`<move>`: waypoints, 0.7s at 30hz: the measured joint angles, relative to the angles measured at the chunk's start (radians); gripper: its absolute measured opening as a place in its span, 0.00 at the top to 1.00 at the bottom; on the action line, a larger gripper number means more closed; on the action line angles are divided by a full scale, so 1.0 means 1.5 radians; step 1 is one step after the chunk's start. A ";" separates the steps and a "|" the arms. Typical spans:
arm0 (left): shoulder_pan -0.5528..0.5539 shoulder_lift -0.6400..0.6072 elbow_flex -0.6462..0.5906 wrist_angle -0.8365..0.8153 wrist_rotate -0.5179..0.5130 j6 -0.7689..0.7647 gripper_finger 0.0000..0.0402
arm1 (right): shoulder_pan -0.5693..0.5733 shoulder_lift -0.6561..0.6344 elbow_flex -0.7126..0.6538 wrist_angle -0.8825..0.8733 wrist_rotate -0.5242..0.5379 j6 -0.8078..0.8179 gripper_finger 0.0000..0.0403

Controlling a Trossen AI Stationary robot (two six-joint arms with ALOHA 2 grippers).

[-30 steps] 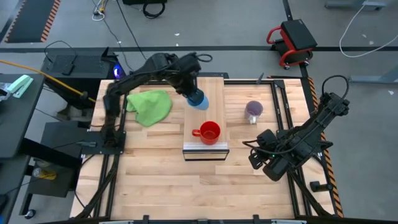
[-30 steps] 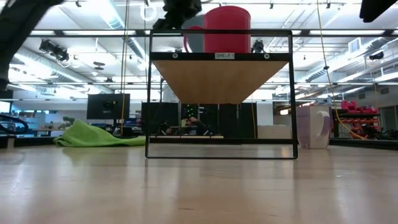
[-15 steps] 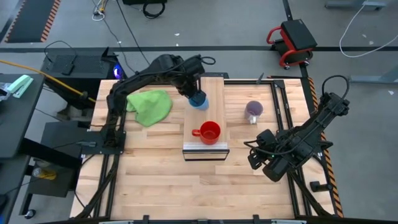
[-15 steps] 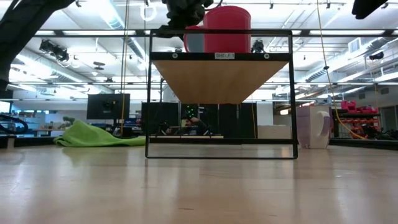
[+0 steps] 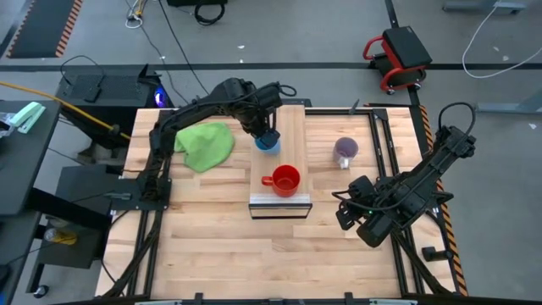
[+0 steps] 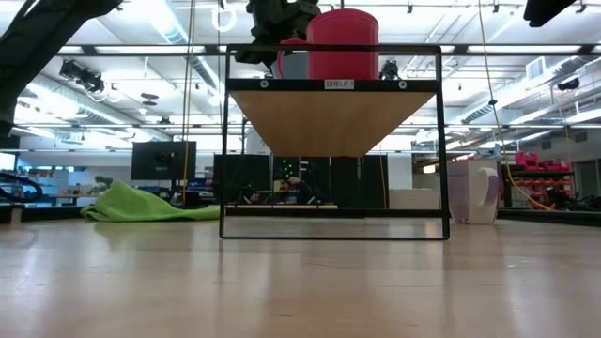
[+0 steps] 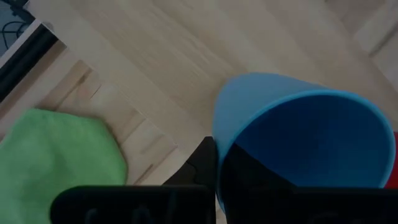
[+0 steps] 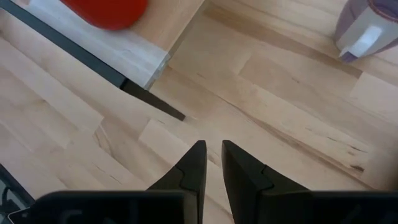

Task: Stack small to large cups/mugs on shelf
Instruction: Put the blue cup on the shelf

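The blue cup would stand there, its lower side meeting the shelf behind the red mug, so my left gripper needs to let go now.
The bright blue cup is over the far end of the light wood shelf, in my left gripper, which is shut on it. The cup also shows in the left wrist view. The red mug stands upright on the shelf's near end, handle toward the table's left. The translucent purple-grey mug stands on the tabletop right of the shelf. My right gripper is part open and empty, high over the table near the shelf's near right corner. My left gripper holds the blue cup by its wall at the rim, one finger outside and one inside the cup. The fingers come from above, pointing down. The cup is tilted, mouth up; whether its base touches the shelf, I cannot tell.
A green cloth lies on the table left of the shelf. Black frame rails run along the table's left and right edges. Bare tabletop lies in front of the shelf.
My left gripper has gone slightly down with the blue cup, over the shelf's far end. The arm has swung toward the right. The cup now stands more upright than before.
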 joint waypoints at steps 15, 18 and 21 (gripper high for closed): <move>-0.004 0.000 0.000 0.012 0.001 0.018 0.94 | 0.000 0.000 0.000 0.006 0.000 0.000 0.86; -0.004 0.000 0.000 0.012 0.002 0.018 0.91 | 0.000 0.000 0.000 0.011 0.000 0.000 0.86; -0.004 0.000 0.000 0.012 0.001 0.019 0.88 | 0.000 0.000 0.000 0.010 0.000 0.000 0.86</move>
